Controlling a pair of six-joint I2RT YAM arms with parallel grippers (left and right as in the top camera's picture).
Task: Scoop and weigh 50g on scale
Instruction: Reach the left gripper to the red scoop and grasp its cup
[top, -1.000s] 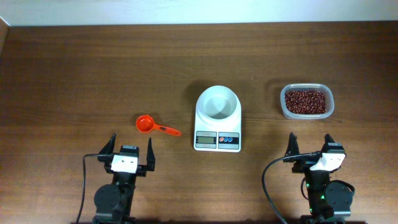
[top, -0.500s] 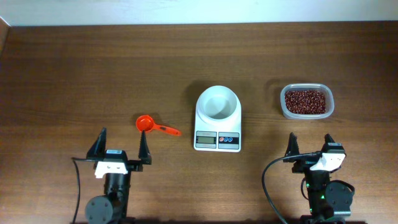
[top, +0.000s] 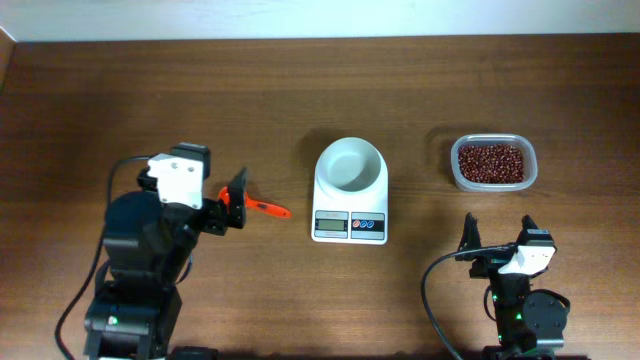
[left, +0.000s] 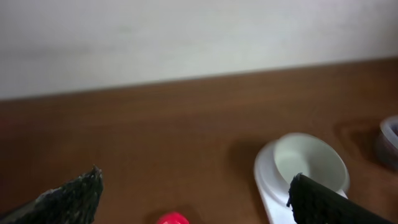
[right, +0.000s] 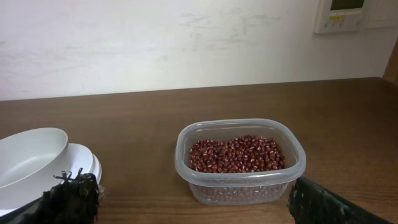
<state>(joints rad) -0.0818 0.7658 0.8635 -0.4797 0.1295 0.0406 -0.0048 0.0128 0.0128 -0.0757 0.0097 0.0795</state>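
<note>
I need to grab the orange scoop by its cup (top: 226, 195) (left: 172, 218) with my left gripper next, so the scoop's handle stays free to hand over to my right gripper.
The white scale (top: 350, 226), with a round bowl (top: 350, 165) on top, stands mid-table. To its left lies an orange scoop (top: 270, 209); one black finger covers part of its cup. My left gripper (top: 215, 190) hovers open over the scoop. In the left wrist view the scoop's red cup (left: 172, 218) peeks in at the bottom edge between the wide-apart fingers of my left gripper (left: 194, 180), with the scale (left: 273, 186) to the right. My right gripper (top: 498, 228) rests open near the front edge. Its wrist view faces the bean tub (right: 239, 158), and my right gripper (right: 186, 186) holds nothing.
The clear tub of red beans (top: 492, 163) sits to the right of the scale and shows at the right edge of the left wrist view as the tub's rim (left: 388, 140). A white wall runs along the table's far edge. The scale bowl (right: 31, 155) shows at the left of the right wrist view.
My left arm has risen from the front edge and reached a little forward, bringing its open gripper over the scoop. The right arm has not moved.
</note>
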